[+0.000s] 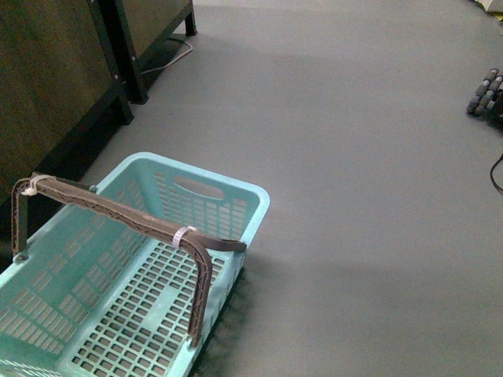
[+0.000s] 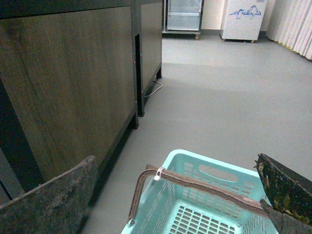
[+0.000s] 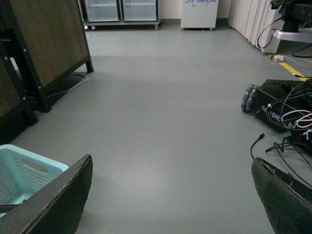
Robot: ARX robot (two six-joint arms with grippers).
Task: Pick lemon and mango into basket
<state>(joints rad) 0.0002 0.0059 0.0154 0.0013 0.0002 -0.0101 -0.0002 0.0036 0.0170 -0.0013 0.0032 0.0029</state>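
The basket is much wider than my fingers can spread, so my left gripper should next grab it by the narrow brown handle that arches over it.
The aqua-blue basket stands on the grey floor at the lower left of the front view. It looks empty, and its brown handle, banded with white tape, arches over it. It also shows in the left wrist view and at the edge of the right wrist view. My left gripper is open above the basket, holding nothing. My right gripper is open over bare floor to the basket's right, holding nothing. The lemon and the mango are out of view. Neither gripper shows in the front view.
Dark wooden cabinets on black legs stand to the left, with a cable on the floor beside them. A wheeled black robot base with loose cables stands at the right. Glass-door fridges and a white chest freezer line the far wall.
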